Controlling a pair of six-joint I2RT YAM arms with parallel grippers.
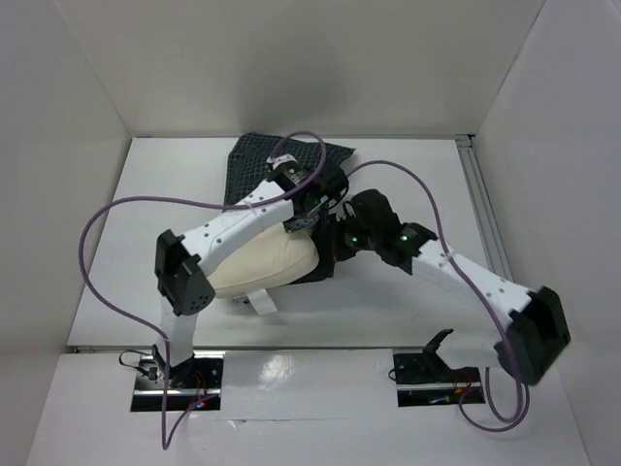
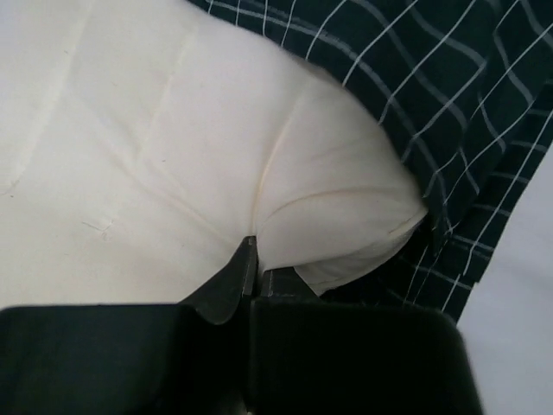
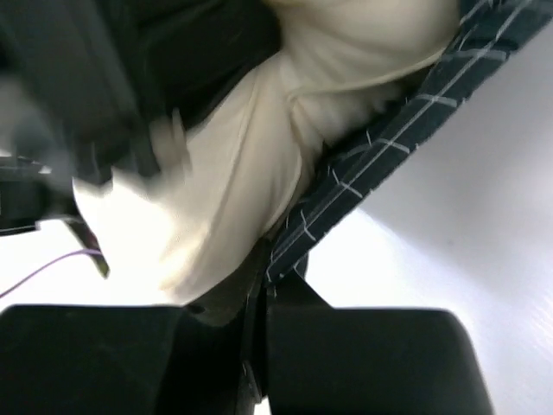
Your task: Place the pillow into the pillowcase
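Observation:
My left gripper should lower the fold about 7 cm and move it about 6 cm to the right before it lets go. The pillow's corner bulges outside the pillowcase's edge, so the fold would be short if I opened now.
The cream pillow lies mid-table, its far end tucked into the dark checked pillowcase, which runs back toward the rear wall. My left gripper is over that far end. In the left wrist view it is shut, pinching a fold of the pillow beside the pillowcase. My right gripper is close to the right of it. In the right wrist view it is shut on the pillowcase's edge, with the pillow bulging above.
White walls enclose the table on the left, back and right. A metal rail runs along the right side. Purple cables loop over both arms. A white tag sticks out at the pillow's near edge.

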